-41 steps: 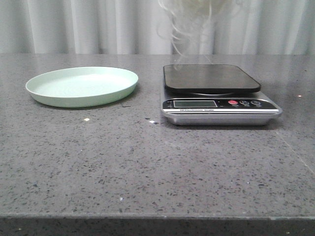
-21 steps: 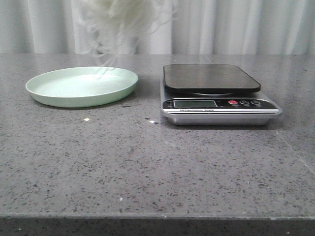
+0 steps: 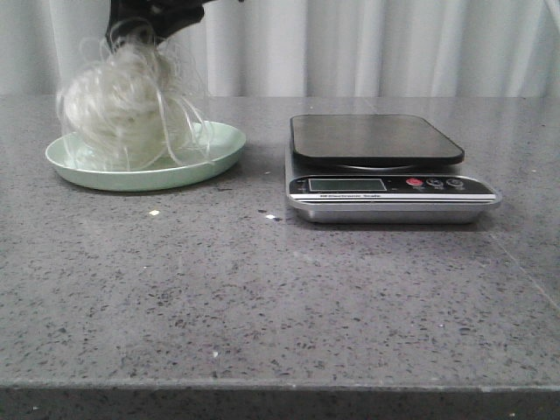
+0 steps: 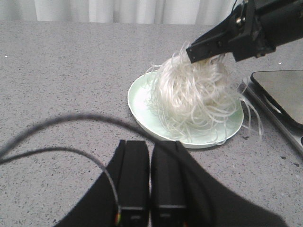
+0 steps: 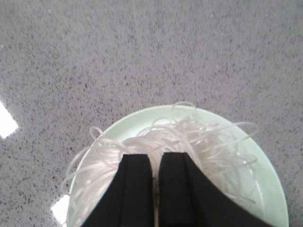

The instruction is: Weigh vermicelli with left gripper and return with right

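Note:
The lower loops of the vermicelli are inside the pale green plate's rim (image 3: 144, 180). I need to open my right gripper now, and the vermicelli would stay on the plate.
The vermicelli (image 3: 114, 109) is a whitish nest of thin strands whose lower loops reach into the pale green plate (image 3: 219, 149) at the left of the table. My right gripper (image 3: 131, 33) comes down from above and is shut on the top of the nest. In the right wrist view its gripper (image 5: 155, 158) pinches strands of vermicelli (image 5: 208, 142) over the plate (image 5: 272, 189). The left wrist view shows my left gripper (image 4: 150, 146) shut and empty, a short way back from the plate (image 4: 142, 101), with the vermicelli (image 4: 194, 94) and right gripper (image 4: 201, 52) beyond.
A kitchen scale (image 3: 376, 140) with a bare black platform stands right of the plate, its edge also in the left wrist view as the scale (image 4: 284, 90). A black cable (image 4: 61, 120) loops in front of the left wrist camera. Curtains hang behind the grey stone table (image 3: 262, 297).
The vermicelli has travelled left from above the scale and come down onto the plate. The right gripper holding it has dropped into the front view.

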`<state>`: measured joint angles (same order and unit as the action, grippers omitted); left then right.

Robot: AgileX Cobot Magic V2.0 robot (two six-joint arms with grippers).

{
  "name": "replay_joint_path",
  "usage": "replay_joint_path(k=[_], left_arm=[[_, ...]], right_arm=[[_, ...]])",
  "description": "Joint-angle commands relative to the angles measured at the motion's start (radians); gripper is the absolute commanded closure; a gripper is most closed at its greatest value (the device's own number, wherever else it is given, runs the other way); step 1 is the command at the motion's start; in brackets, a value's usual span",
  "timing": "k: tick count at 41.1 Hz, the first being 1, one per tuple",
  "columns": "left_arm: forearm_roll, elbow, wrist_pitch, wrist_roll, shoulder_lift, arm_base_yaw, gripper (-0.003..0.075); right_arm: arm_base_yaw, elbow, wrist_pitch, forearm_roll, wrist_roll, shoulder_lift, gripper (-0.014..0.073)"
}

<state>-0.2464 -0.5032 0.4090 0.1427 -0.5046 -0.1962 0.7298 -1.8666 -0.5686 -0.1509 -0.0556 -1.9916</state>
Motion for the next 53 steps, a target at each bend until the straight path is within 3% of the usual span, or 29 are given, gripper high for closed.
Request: replay_joint_path(k=[1,13,17,23,27,41,53], left_arm=[[-0.015,-0.025,-0.076,-0.012,-0.004,0.000,0.0584],[-0.015,-0.025,-0.076,-0.012,-0.004,0.000,0.0584],[-0.015,-0.025,-0.076,-0.012,-0.004,0.000,0.0584],[-0.015,-0.025,-0.076,-0.012,-0.004,0.000,0.0584],[-0.015,-0.025,-0.076,-0.012,-0.004,0.000,0.0584],[-0.015,-0.025,-0.076,-0.012,-0.004,0.000,0.0584],[-0.015,-0.025,-0.076,-0.012,-0.004,0.000,0.0584]], right_arm=[[-0.002,-0.040,0.048,-0.001,-0.004,0.058,0.0442],[-0.002,-0.040,0.030,0.000,-0.004,0.056,0.0434],[-0.002,-0.040,0.030,0.000,-0.004,0.056,0.0345],[-0.004,-0.042,0.030,0.000,-0.004,0.057,0.0135],[-0.007,-0.053,0.012,0.000,-0.004,0.057,0.0080],[-0.058,-0.107,-0.092,0.006,-0.004,0.120,0.0118],[-0.193,-0.107,-0.199,0.008,-0.004,0.217,0.0449]])
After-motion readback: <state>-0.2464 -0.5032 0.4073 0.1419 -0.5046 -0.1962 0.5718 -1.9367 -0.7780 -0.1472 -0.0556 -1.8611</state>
